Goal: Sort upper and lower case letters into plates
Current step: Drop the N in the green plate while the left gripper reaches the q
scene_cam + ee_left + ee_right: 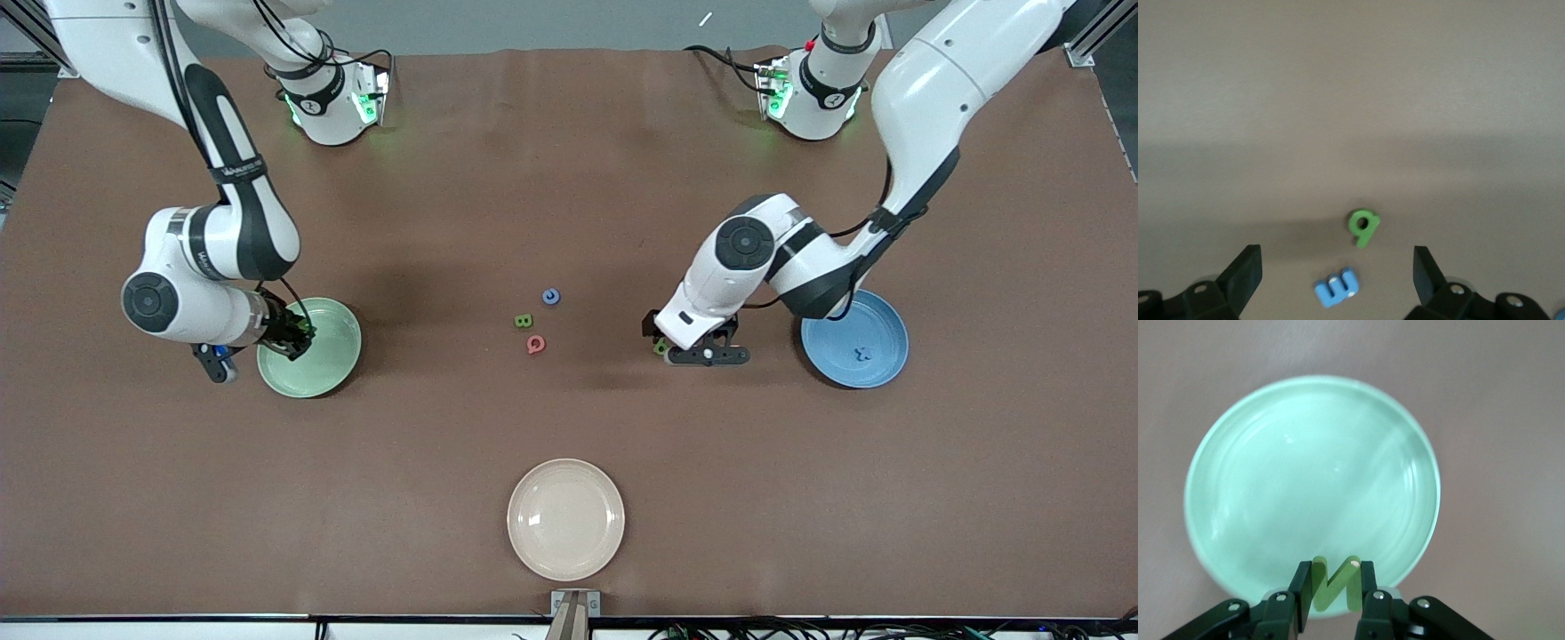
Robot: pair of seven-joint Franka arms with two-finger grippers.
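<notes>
I will next grab the green letter by its round loop (661,347) with my left gripper. Then I can sort it into the blue plate (880,322).
My right gripper (295,341) is shut on a green letter N (1335,585) and holds it over the rim of the pale green plate (333,356), which fills the right wrist view (1311,473) and holds nothing that I can see. My left gripper (665,348) is open, low over the table beside the blue plate (880,322). In the left wrist view a blue letter (1337,287) lies between its fingers (1245,272) and a green letter (1363,227) just past them. The blue plate holds one small blue letter (861,353). A blue letter (551,297), a green B (524,321) and a red letter (535,344) lie mid-table.
A cream-white plate (565,518) stands near the table's front edge, nearer to the front camera than the three loose letters. Both arm bases stand along the table's farthest edge.
</notes>
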